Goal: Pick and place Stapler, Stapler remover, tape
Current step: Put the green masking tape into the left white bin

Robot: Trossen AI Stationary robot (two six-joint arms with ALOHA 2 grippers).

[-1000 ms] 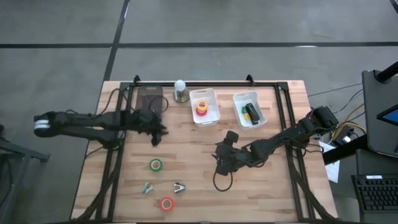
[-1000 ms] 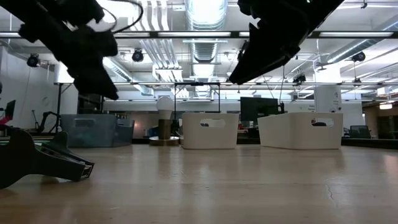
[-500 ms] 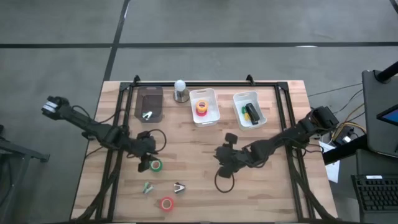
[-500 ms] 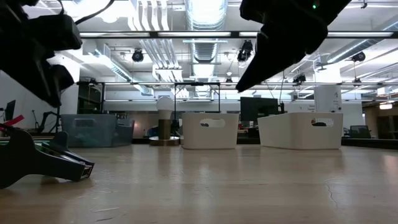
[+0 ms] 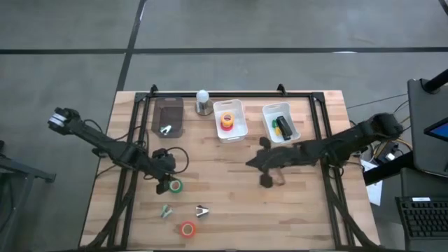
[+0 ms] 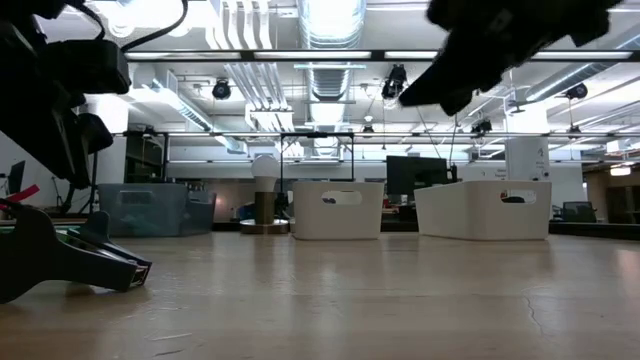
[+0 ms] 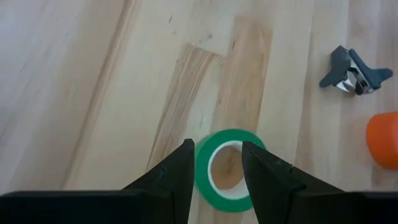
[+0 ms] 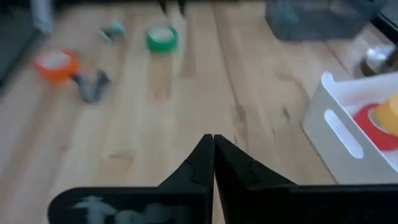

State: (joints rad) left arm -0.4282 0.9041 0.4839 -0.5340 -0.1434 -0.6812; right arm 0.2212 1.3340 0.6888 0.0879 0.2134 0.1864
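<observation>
The green tape needs to go in the white tape bin, so the robot's left gripper should grab the tape by its ring's side (image 5: 180, 187) (image 7: 205, 167) next.
The green tape (image 5: 175, 186) lies flat on the wooden table, with my left gripper (image 5: 166, 183) open above it. In the left wrist view the fingers (image 7: 186, 163) stand over the ring (image 7: 227, 169), clear of it. An orange tape (image 5: 187, 229) and two stapler removers, green (image 5: 166, 211) and grey (image 5: 201, 211), lie near the front edge. Red and yellow tape sit in a white bin (image 5: 240, 128). The black stapler (image 5: 283, 127) lies in the second white bin (image 5: 269, 112). My right gripper (image 5: 249, 163) hangs shut and empty over mid-table.
A dark tray (image 5: 169, 110) at the far left holds another stapler remover (image 5: 166, 129). A small lamp-like object (image 5: 203, 101) stands beside it. A black frame rail (image 5: 231, 94) runs along the far edge. Bare wood lies between the bins and the near items.
My left gripper has gone from beside the dark tray toward the near edge and come over the green tape, then held still. My right gripper has swung toward the far edge and the white bins, and risen.
</observation>
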